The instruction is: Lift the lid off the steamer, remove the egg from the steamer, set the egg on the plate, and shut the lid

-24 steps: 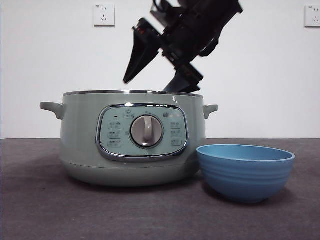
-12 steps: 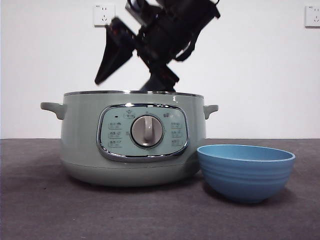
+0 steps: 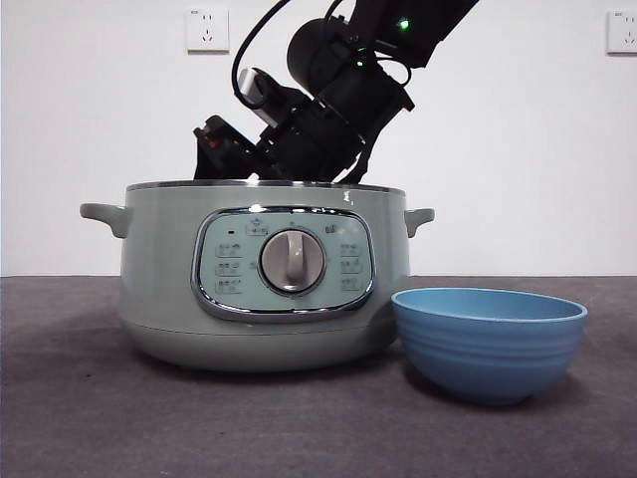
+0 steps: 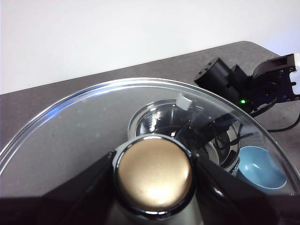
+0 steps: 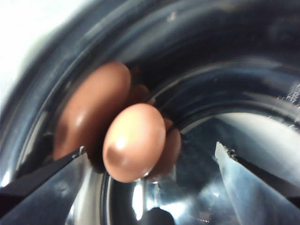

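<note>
I should move the egg into the blue bowl, so next I need to grab the brown egg around its rounded body (image 5: 134, 143) with my right gripper.
The sage-green steamer (image 3: 264, 289) stands lidless at the centre of the front view. My left gripper (image 4: 153, 164) is shut on the knob (image 4: 153, 180) of the glass lid (image 4: 70, 126) and holds it up above the table. Through the glass I see the steamer (image 4: 154, 119) and the blue bowl (image 4: 260, 166) below. My right arm (image 3: 328, 119) reaches down into the steamer, and its jaws are hidden behind the rim in the front view. Inside, my right gripper (image 5: 150, 152) is open, one jaw on each side of the brown egg (image 5: 134, 142). The shiny wall mirrors the egg.
The blue bowl (image 3: 488, 339) sits on the dark table (image 3: 90, 418) just right of the steamer, almost touching it. Small side handles (image 3: 103, 214) stick out from the steamer. A white wall with sockets (image 3: 207, 30) stands behind.
My right arm has swung left and dropped, so its jaws, which were above the rim, are now down inside the steamer. Steamer and bowl have not moved.
</note>
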Robot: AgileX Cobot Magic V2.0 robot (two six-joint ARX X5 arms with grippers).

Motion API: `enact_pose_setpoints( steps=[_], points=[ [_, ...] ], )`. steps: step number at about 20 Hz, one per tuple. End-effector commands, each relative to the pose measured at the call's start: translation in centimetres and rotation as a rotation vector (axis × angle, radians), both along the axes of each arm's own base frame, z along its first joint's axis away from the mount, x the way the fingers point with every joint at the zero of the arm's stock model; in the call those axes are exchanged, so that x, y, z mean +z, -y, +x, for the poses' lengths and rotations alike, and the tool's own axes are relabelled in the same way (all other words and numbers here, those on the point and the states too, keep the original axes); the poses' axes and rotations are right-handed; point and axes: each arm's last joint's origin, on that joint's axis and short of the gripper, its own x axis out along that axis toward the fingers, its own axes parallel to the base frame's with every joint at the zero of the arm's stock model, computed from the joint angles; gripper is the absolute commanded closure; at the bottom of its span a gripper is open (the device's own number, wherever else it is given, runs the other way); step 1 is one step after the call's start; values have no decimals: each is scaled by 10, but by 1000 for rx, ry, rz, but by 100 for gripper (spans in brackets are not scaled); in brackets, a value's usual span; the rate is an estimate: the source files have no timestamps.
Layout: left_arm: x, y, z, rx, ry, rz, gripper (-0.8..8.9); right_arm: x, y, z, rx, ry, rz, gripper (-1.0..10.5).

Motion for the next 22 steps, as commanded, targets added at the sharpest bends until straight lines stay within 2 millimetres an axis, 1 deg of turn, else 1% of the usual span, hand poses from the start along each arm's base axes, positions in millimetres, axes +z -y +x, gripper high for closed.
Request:
enact_pose_setpoints(
  steps=[1,3,8,10,12,15,16,17,19,21,22],
  points=[
    [5,-1,-3,-1,45,-32,822,-5,-7,0,9,8,14,478],
    [5,-1,-3,-1,43,-31,822,-5,-8,-1,10,9,18,478],
    [5,-1,-3,-1,40,-29,822,-26,-15,0,33,-37,7,479],
    [5,-1,-3,-1,40,-29,822,-26,-16,0,35,-26,16,483],
    [5,-1,-3,-1,40,-28,822,-25,-17,1,36,-17,24,603],
    [5,-1,-3,-1,40,-26,822,-25,-17,2,36,-11,29,654],
    [5,-1,-3,-1,40,-26,822,-24,-18,2,36,-1,37,737],
    [5,-1,-3,-1,40,-26,822,-24,-18,3,36,7,44,764],
    [4,-2,-3,-1,38,-24,822,-24,-18,3,31,2,45,769],
    [3,-2,-3,-1,23,-16,822,-24,-18,3,31,3,46,890],
    [2,-2,-4,-1,16,-11,822,-23,-18,3,31,4,47,887]
  ],
)
